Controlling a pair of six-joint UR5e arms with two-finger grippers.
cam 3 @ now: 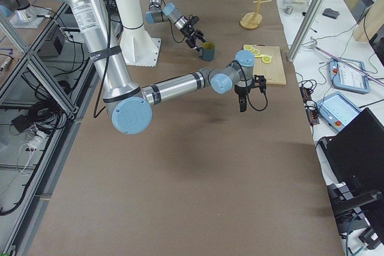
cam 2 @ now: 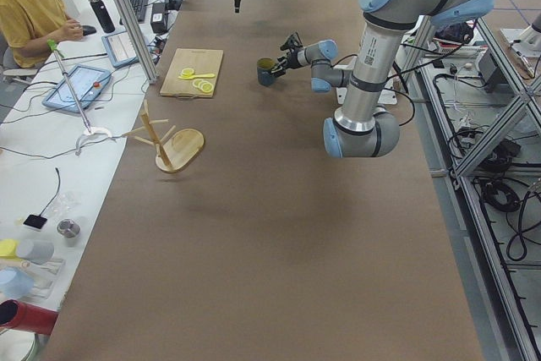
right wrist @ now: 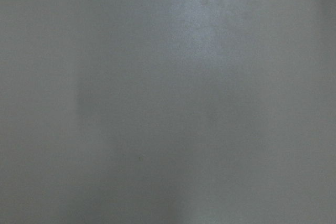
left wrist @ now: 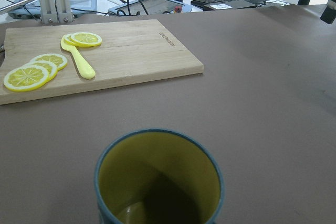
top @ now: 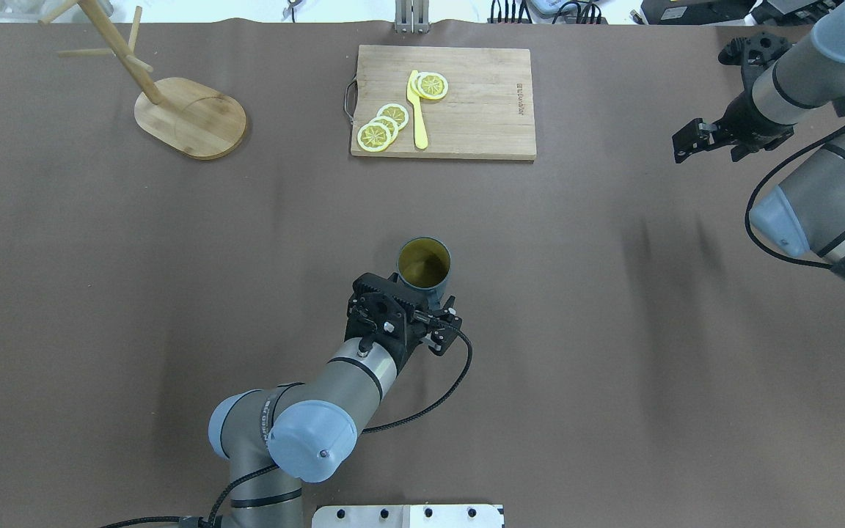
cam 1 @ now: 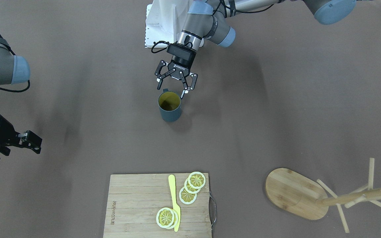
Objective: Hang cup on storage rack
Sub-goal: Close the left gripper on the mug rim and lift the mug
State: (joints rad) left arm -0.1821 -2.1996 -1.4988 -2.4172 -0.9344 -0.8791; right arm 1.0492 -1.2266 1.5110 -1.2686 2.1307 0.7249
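Note:
My left gripper will move forward first and then close on the cup, because my fingers are on either side of the handle (cam 1: 165,90) but end behind the cup's sides.
The slate-blue cup (cam 1: 169,106) stands upright mid-table, olive inside, its handle (cam 1: 165,90) turned toward the robot. It also shows in the overhead view (top: 424,265) and fills the bottom of the left wrist view (left wrist: 159,182). My left gripper (cam 1: 171,91) is open just behind the cup, its fingers on either side of the handle without closing on it. The bamboo storage rack (cam 1: 293,193) stands apart at a far corner, also in the overhead view (top: 189,117). My right gripper (top: 689,141) hangs far off to the side, open and empty.
A bamboo cutting board (top: 466,110) with lemon slices (top: 386,125) and a yellow knife (top: 417,110) lies at the far edge beyond the cup. The white robot base plate (cam 1: 159,28) is behind the left gripper. The right wrist view shows only blurred grey.

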